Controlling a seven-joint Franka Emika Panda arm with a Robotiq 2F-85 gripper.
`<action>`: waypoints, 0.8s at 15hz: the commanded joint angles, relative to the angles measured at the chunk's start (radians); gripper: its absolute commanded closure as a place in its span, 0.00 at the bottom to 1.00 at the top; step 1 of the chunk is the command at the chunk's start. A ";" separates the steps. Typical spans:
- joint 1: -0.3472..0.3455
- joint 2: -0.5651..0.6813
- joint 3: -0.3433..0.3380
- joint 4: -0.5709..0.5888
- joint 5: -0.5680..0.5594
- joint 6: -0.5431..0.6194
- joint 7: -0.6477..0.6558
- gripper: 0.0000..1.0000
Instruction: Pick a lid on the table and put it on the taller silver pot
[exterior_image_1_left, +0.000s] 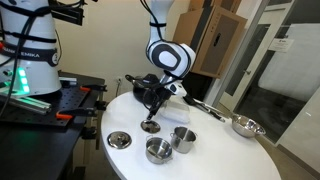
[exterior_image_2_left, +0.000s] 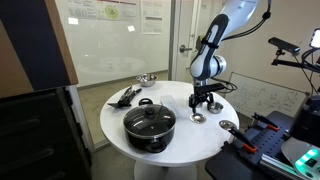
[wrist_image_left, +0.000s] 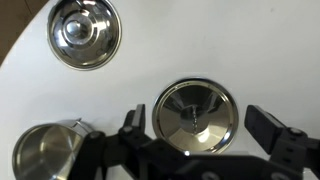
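Observation:
The silver lid has its rim below my gripper's fingers, and they are short of its central knob (exterior_image_1_left: 150, 125) (wrist_image_left: 195, 117), so it isn't time to close yet. My gripper will go down first and then close on the lid.
The small silver lid (wrist_image_left: 194, 115) with a central knob lies flat on the white table. My gripper (wrist_image_left: 200, 122) is open and hangs just above it, with one finger on each side of the lid and neither touching it. In an exterior view the gripper (exterior_image_1_left: 150, 120) is low over the lid (exterior_image_1_left: 150, 127). The taller silver pot (exterior_image_1_left: 184, 138) stands upright nearby toward the table's front, with no lid on it. In an exterior view the gripper (exterior_image_2_left: 203, 106) is at the table's right side, above the lid (exterior_image_2_left: 197, 118).
Another bright lid (exterior_image_1_left: 120, 139) lies on the table and also shows in the wrist view (wrist_image_left: 84, 32). There is a wider, shorter silver pot (exterior_image_1_left: 157, 150), a big black pot with a glass lid (exterior_image_2_left: 150, 122), a silver bowl (exterior_image_1_left: 245, 126) and dark utensils (exterior_image_2_left: 125, 96). The table's edge (exterior_image_1_left: 215, 165) is round.

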 joint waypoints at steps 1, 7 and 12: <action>0.011 0.060 -0.018 0.054 0.036 0.005 0.004 0.00; 0.023 0.121 -0.018 0.107 0.051 0.011 0.007 0.00; 0.031 0.161 -0.018 0.149 0.058 0.011 0.009 0.00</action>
